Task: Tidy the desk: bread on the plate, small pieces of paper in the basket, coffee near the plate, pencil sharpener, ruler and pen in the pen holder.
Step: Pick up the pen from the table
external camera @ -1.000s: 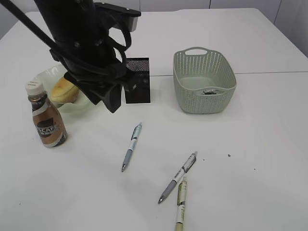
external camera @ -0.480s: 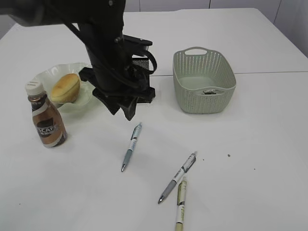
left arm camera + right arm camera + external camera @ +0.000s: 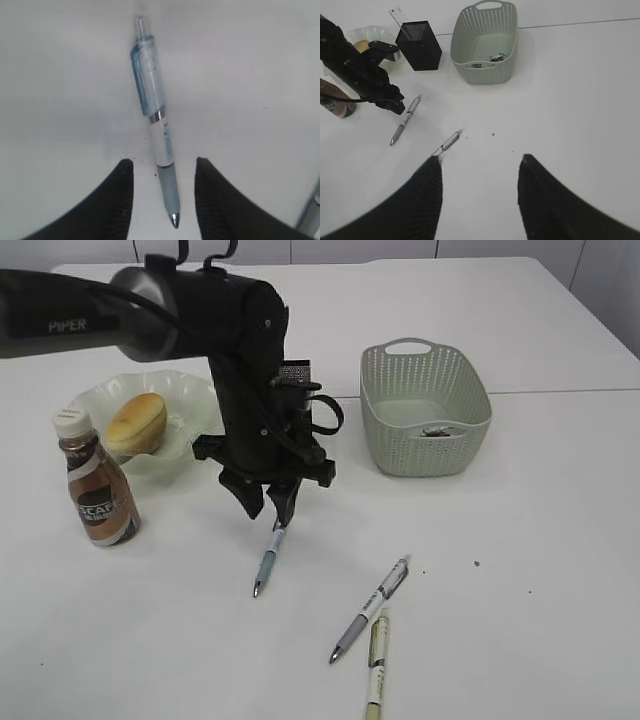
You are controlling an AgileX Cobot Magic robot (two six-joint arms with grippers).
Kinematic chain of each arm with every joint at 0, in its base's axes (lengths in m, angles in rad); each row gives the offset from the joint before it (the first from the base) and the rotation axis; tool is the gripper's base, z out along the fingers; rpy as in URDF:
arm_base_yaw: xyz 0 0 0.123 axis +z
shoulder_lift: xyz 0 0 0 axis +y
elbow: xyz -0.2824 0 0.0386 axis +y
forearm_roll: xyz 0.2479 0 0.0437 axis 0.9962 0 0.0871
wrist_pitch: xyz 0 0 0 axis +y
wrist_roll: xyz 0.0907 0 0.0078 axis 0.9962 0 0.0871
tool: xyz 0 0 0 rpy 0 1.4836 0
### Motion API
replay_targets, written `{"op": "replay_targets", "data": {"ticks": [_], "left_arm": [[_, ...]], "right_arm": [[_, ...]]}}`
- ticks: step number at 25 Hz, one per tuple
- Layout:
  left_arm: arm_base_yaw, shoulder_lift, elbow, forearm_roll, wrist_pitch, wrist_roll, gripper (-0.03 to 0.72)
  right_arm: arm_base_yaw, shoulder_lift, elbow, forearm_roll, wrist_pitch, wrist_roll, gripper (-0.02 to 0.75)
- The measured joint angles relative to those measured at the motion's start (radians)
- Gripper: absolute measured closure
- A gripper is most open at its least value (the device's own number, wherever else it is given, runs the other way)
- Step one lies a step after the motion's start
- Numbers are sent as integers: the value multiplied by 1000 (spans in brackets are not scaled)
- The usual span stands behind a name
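Note:
The clear blue pen should stand in the pen holder [image 3: 296,373], so my left gripper will grab the pen by its body [image 3: 273,550] next.
A blue pen [image 3: 270,558] lies on the white table, and my left gripper [image 3: 268,508] stands open just over its upper end, pointing down. In the left wrist view the pen [image 3: 155,115] runs up the middle, its grey grip and metal tip between the fingers of the left gripper [image 3: 163,161] without touching them. The black mesh pen holder [image 3: 420,45] holds the ruler [image 3: 397,15]. Bread [image 3: 136,422] lies on the plate [image 3: 190,400], with the coffee bottle [image 3: 95,485] beside it. My right gripper [image 3: 481,159] hangs open above the table, empty. The pencil sharpener is out of view.
A grey pen [image 3: 370,608] and a yellow-green pen [image 3: 376,665] lie at the front centre. The pale green basket [image 3: 480,400] at the back right holds a small dark object. My left arm hides most of the pen holder in the exterior view.
My left arm has swung from over the plate to the right and down, turning its open gripper down onto the blue pen. The plate and bread are uncovered now.

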Motion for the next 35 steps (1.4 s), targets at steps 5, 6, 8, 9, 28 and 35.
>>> {"op": "replay_targets", "data": {"ticks": [5,6,8,9,28,35], "left_arm": [[4,51,-4,-11,1,-1,384],[4,54,-4,-13,1,-1,384],[4,61,-6,-12,1,-1,384],[4,63,-6,-12,-1,-1,384],[4,91,-11,-14,-24,-1,384],[4,110,-12,-19,-24,-1,398]], "right_arm": [[0,1,6,3,0,6,375],[0,1,6,3,0,8,375],[0,1,6,6,0,8,375],[0,1,6,6,0,8,375],[0,1,6,26,0,10,374],[0,1,6,28,0,10,374]]}}
